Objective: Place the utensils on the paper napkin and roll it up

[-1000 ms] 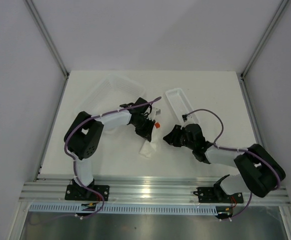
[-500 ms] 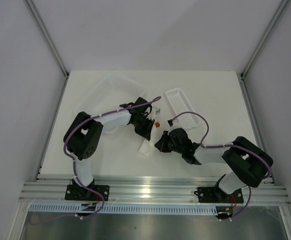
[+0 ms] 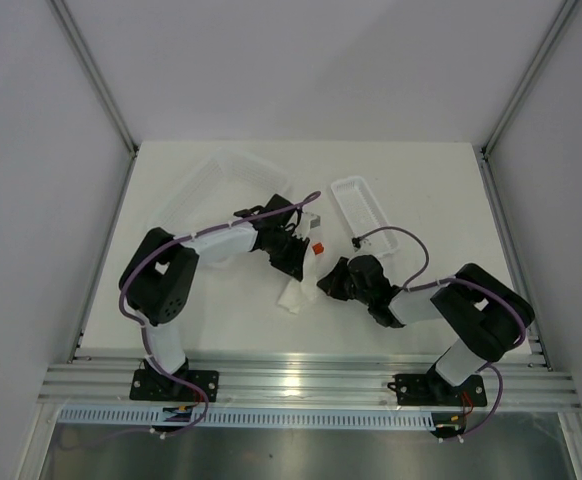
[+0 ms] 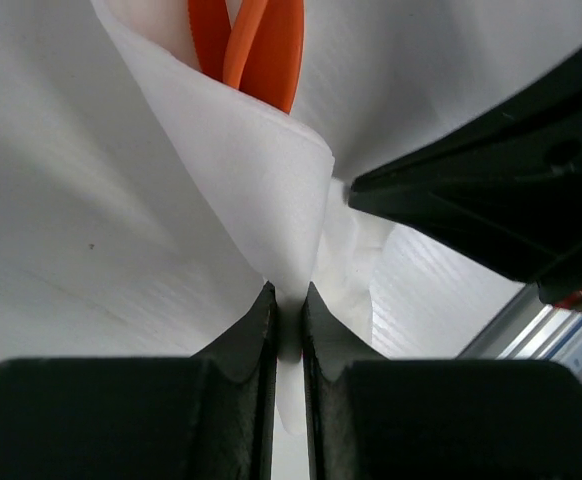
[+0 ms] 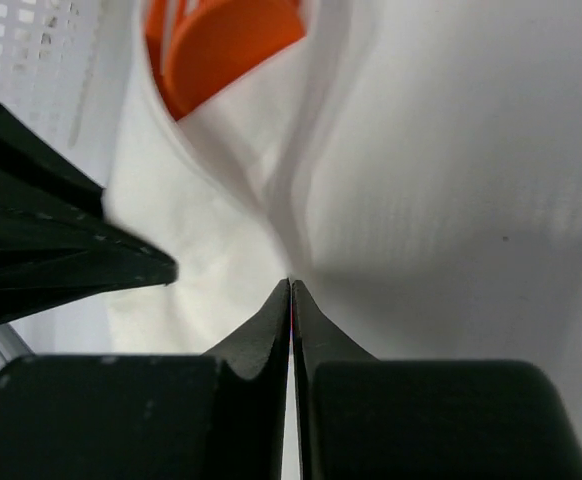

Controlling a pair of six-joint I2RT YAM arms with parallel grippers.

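The paper napkin would come up with the orange-red utensils wrapped inside if the robot's left gripper lifted now, since the fingers pinch its gathered fold [image 3: 300, 277] [image 4: 290, 312].
The paper napkin [image 4: 251, 170] is folded round the orange-red utensils [image 4: 253, 40], whose ends stick out of its open top. My left gripper [image 4: 289, 300] is shut on a fold of the napkin. In the top view the left gripper [image 3: 295, 262] is above the napkin [image 3: 293, 297], with an orange tip [image 3: 318, 248] beside it. My right gripper [image 5: 291, 287] is shut, its tips against the napkin's [image 5: 206, 225] creased edge, under the utensils [image 5: 226, 45]. It sits right of the napkin in the top view [image 3: 331, 284].
A clear plastic tray [image 3: 221, 178] lies at the back left and a narrow white tray [image 3: 363, 208] at the back right. The aluminium rail [image 3: 301, 385] runs along the near edge. The two grippers are close together.
My right gripper has moved left across the table up to the napkin. The left gripper has kept its hold and barely moved.
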